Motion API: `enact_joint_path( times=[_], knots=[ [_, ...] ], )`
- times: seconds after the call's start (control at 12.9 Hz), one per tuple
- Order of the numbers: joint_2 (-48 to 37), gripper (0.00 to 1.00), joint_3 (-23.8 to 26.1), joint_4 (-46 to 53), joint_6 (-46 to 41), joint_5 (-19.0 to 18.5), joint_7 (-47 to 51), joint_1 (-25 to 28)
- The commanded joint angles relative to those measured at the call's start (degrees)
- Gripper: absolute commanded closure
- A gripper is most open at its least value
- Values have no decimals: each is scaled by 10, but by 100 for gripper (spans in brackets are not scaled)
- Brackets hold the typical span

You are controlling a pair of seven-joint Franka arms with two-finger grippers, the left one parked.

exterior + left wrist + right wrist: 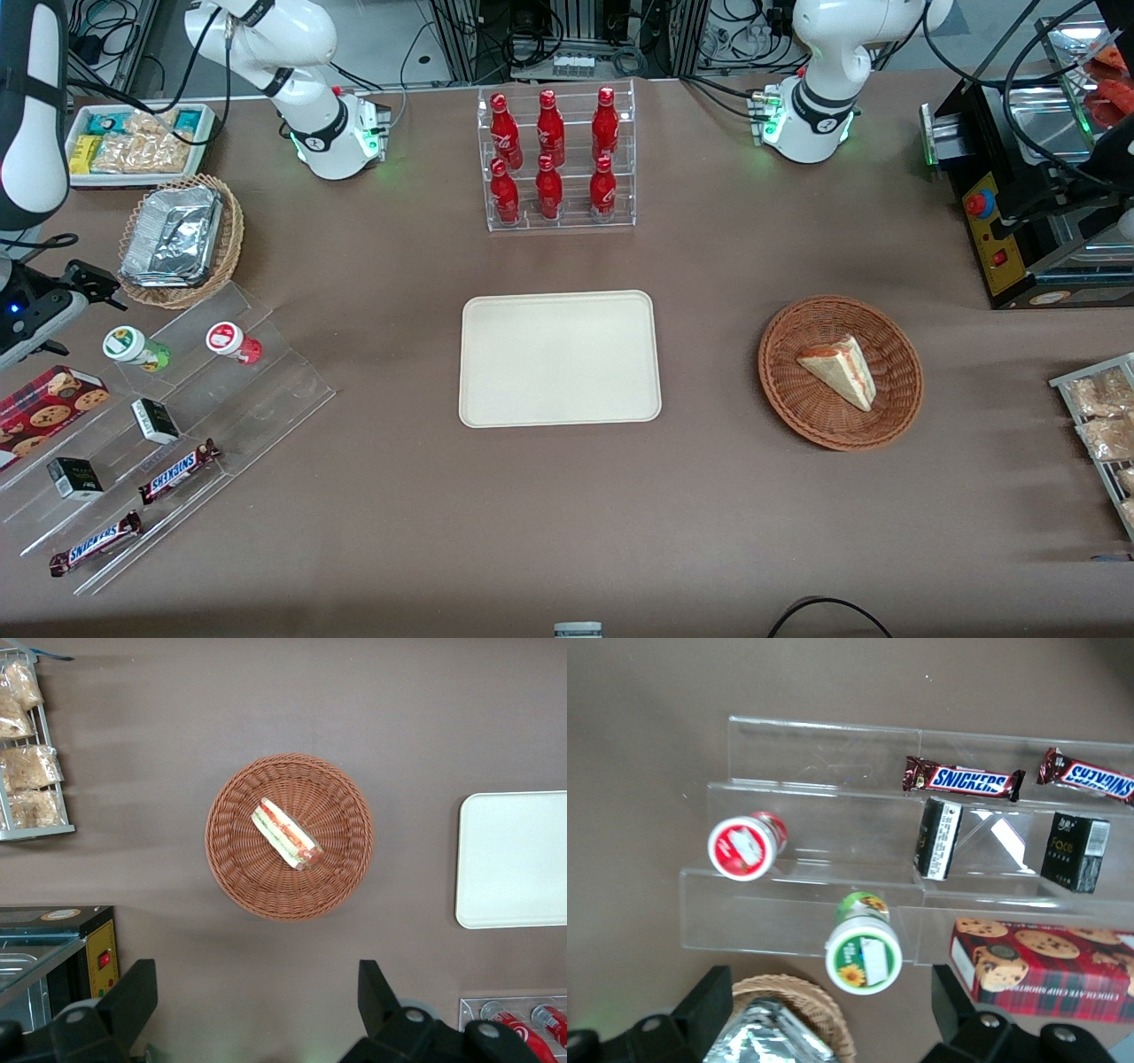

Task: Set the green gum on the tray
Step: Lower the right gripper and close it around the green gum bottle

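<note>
The green gum will next be picked up by its white-lidded end (pixel 120 342) with my right gripper, so that the gum can be placed on the tray (pixel 560 359).
The green gum (pixel 133 346) stands on the upper step of the clear acrylic stand (pixel 266 390), toward the working arm's end of the table. Its white lid with a green mark shows in the right wrist view (pixel 864 948). The red gum canister (pixel 232 341) stands beside it on the middle step and also shows in the right wrist view (pixel 744 846). The beige tray (pixel 560 359) lies flat at the table's middle, with nothing on it. My right gripper (pixel 84 283) hangs above the table beside the green gum, apart from it. Its fingers (pixel 704 1010) are open and hold nothing.
A wicker basket (pixel 232 221) with foil containers sits beside the stand, farther from the front camera. A cookie box (pixel 49 408) lies on the stand's upper step, and small black boxes and Snickers bars (pixel 177 470) lie on the lower steps. A bottle rack (pixel 554 159) and a sandwich basket (pixel 780 354) flank the tray.
</note>
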Motion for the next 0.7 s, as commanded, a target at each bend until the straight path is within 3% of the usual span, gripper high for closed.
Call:
enact_joint_path(
  times=[0.0,0.62],
  knots=[
    [4,0,2,-28,47,17,-51,-15],
    [38,0,2,-66,123,27,-88,-37]
  ],
)
